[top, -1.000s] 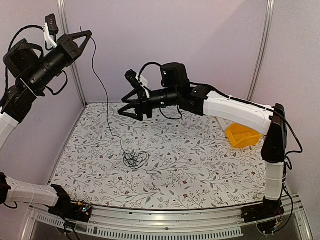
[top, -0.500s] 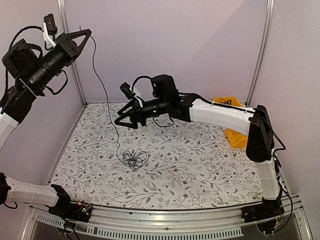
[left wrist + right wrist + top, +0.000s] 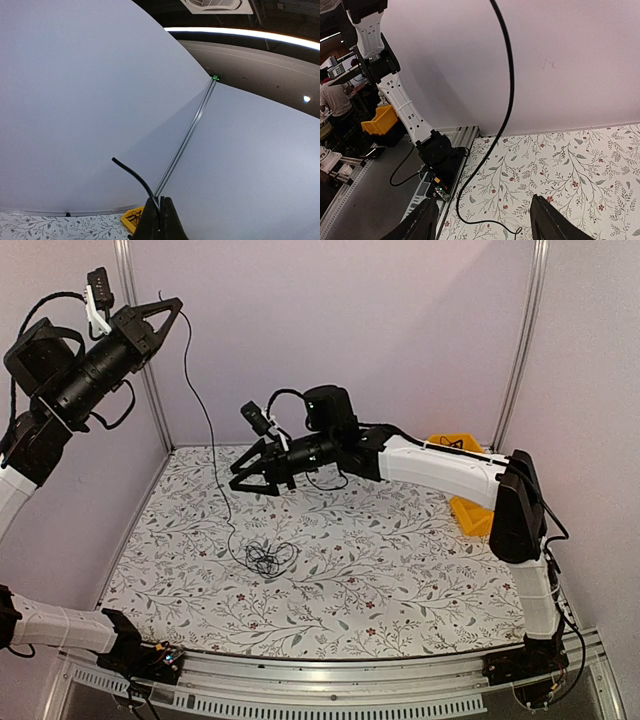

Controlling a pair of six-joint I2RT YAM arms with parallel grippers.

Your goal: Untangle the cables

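Observation:
My right gripper grabs the piece of cable by its hanging middle part [image 3: 219, 478] next, leaving the part by the heap of cables free to untangle.
The cables lie as a small black bunch [image 3: 268, 558] on the floral mat. One strand [image 3: 205, 425] rises from the bunch to my left gripper [image 3: 180, 306], which is high at the back left and shut on it. In the left wrist view the closed fingers [image 3: 161, 212] pinch the strand, and a short end [image 3: 134, 175] curls out past them. My right gripper [image 3: 238, 476] is open above the mat, right beside the hanging strand. In the right wrist view the strand [image 3: 508, 90] runs down in front of the gap between the open fingers [image 3: 547, 220], clear of both.
A yellow bin [image 3: 472, 512] sits at the mat's right edge, partly behind the right arm. The floral mat [image 3: 400, 570] covers the table, with purple walls behind and at the left. An aluminium rail [image 3: 300, 685] runs along the near edge. The left arm's base [image 3: 437, 155] shows in the right wrist view.
The right arm has swung left and reached toward the hanging strand, its jaws a little narrower. The left gripper and the bunch have stayed put.

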